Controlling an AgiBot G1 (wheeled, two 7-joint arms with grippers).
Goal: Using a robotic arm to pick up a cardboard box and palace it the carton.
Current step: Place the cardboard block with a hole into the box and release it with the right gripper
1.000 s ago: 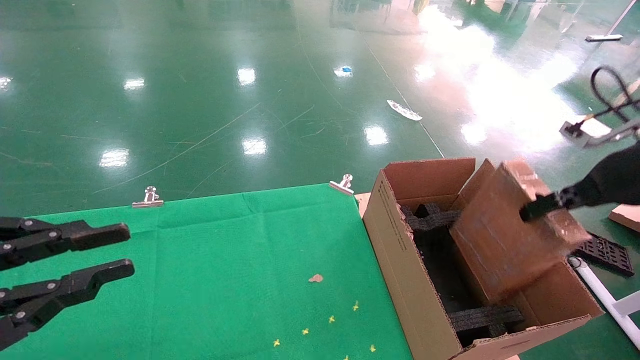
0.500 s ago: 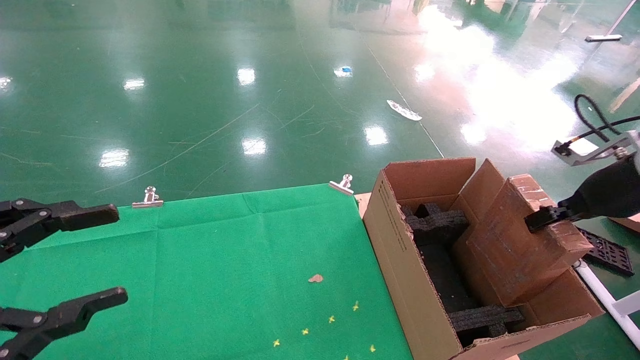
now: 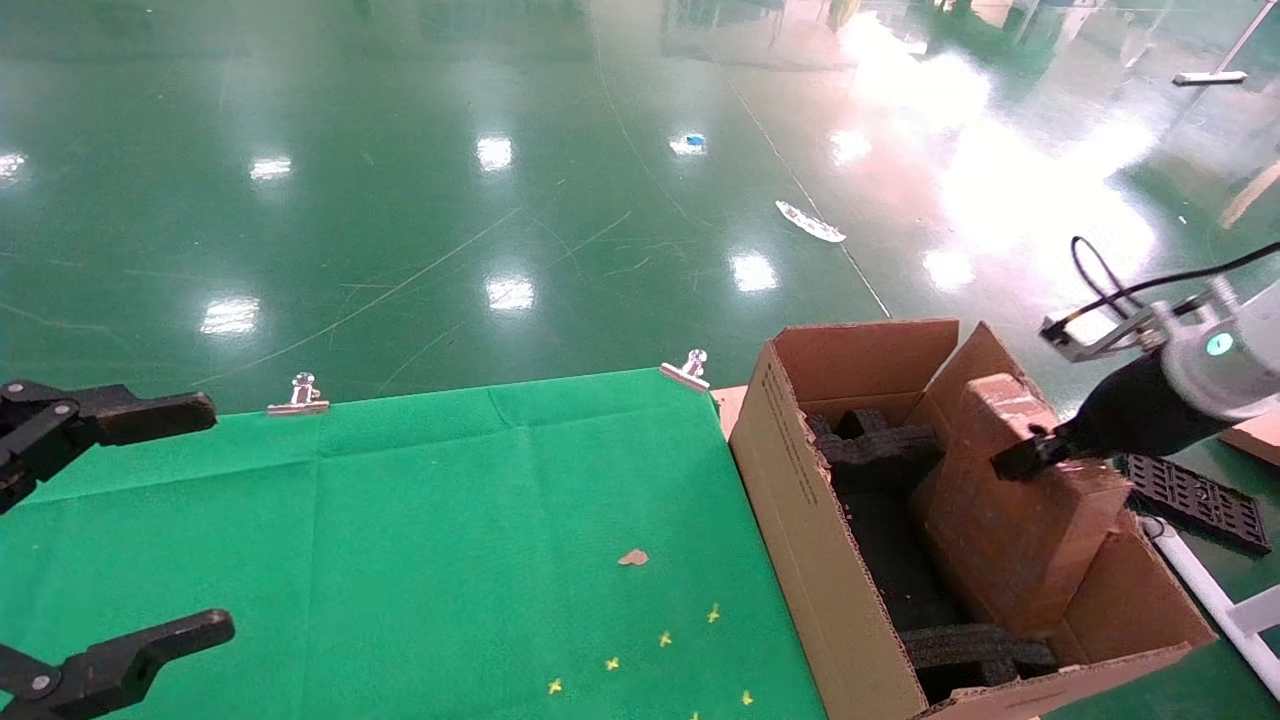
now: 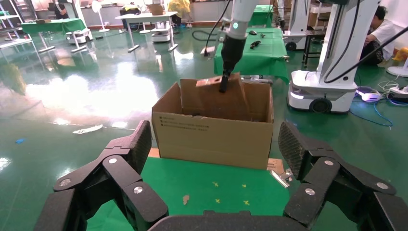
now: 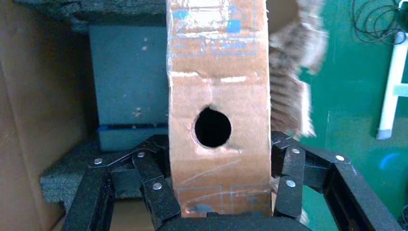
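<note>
The box's lower edge [image 3: 969, 578] hangs above the black bottom of the carton between the foam blocks, so it's too early to let go and the box stays held in my right gripper for now. I should lower my right gripper about 11 cm first, then release the box.
The carton [image 3: 800, 500] stands off the right edge of the green table, flaps open, black foam blocks [image 3: 880, 445] inside. The cardboard box [image 3: 1000, 540] stands on edge, tilted, inside the carton between the foam blocks. My right gripper [image 3: 1030, 455], on the robotic arm [image 3: 1200, 370] with its green light, is shut on the box's top edge. In the right wrist view the fingers [image 5: 154, 168] clamp both wide faces of the box [image 5: 219, 72], round hole facing the camera. My left gripper [image 3: 205, 520] is open and empty over the table's left edge; its view shows the carton [image 4: 192, 139].
A green cloth [image 3: 450, 520] covers the table, held by two metal clips [image 3: 295, 395] at the far edge. A brown scrap [image 3: 631, 557] and small yellow marks lie on it. A black grid piece [image 3: 1190, 500] and a white pipe [image 3: 1200, 590] lie on the floor right of the carton.
My right gripper has lowered the cardboard box deeper into the carton, and the box now stands steeper. My left gripper's fingers have spread wider apart.
</note>
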